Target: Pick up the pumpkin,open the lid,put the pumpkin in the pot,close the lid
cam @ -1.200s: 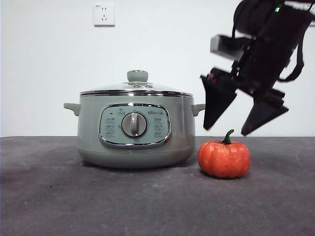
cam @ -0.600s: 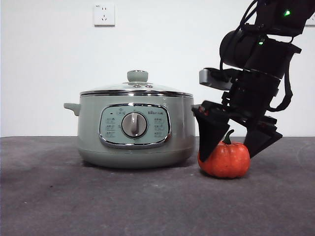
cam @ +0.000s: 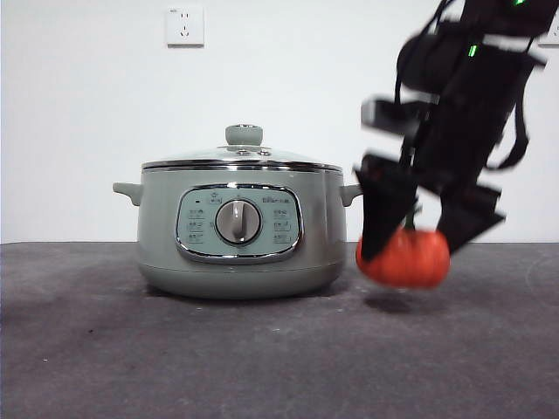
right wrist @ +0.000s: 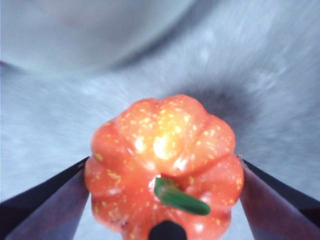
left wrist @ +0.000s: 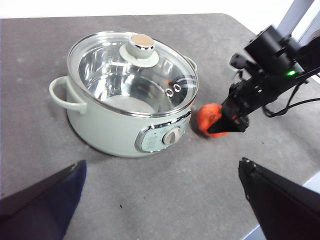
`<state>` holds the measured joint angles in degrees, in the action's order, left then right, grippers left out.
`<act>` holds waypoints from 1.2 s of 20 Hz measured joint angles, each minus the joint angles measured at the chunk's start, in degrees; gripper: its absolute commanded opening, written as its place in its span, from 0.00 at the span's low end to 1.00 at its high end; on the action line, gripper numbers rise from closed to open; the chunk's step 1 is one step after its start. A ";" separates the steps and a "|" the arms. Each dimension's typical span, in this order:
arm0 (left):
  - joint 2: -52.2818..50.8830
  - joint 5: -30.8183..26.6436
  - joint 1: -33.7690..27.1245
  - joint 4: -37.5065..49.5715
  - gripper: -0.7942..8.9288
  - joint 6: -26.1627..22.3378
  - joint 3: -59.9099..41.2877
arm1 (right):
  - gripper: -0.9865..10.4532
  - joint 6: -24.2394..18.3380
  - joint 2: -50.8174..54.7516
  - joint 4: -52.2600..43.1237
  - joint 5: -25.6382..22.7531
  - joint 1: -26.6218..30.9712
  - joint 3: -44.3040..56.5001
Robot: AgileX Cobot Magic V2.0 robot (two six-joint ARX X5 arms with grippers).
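Observation:
My left gripper picks up the glass lid by its round knob [cam: 244,134] next, to open the pot for the pumpkin [cam: 403,259].
The orange-red pumpkin [cam: 403,259] hangs just above the table to the right of the sage-green pot [cam: 240,227]. My right gripper [cam: 410,236] is shut on the pumpkin, one black jaw on each side; the right wrist view shows it [right wrist: 162,162] pressed between the jaws, green stem toward the camera. The glass lid [cam: 242,157] with its green knob sits on the pot. The left wrist view shows the pot [left wrist: 125,100], the lid [left wrist: 134,70] and the pumpkin [left wrist: 209,119] from above. My left gripper [left wrist: 160,200] is open and empty, high above the table in front of the pot.
A dark grey table [cam: 175,358] carries everything. A white wall with a power socket [cam: 184,25] stands behind. The table's edge and corner lie near the right arm in the left wrist view [left wrist: 300,170].
My right gripper came down over the pumpkin, shut on it and has lifted it a little off the table. The pot and lid have not moved.

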<state>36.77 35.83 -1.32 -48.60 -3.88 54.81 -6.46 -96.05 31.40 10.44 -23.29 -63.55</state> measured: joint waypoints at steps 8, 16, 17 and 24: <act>14.45 -3.82 6.71 12.46 0.79 2.36 2.51 | 0.08 1.27 22.10 5.16 0.02 0.00 -0.02; 38.12 -12.70 17.31 22.69 0.79 2.40 17.73 | 0.08 1.55 35.76 10.10 0.02 0.00 -0.09; 41.18 -13.38 18.38 23.71 0.79 2.40 20.00 | 0.08 1.55 36.63 10.67 0.02 0.00 -0.09; 57.99 -18.08 23.02 29.14 0.79 2.40 28.70 | 0.08 1.64 39.67 11.28 0.02 0.00 -0.09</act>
<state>94.76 17.76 21.69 -19.46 -1.48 83.50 -4.82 -56.38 42.68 10.46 -23.29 -63.64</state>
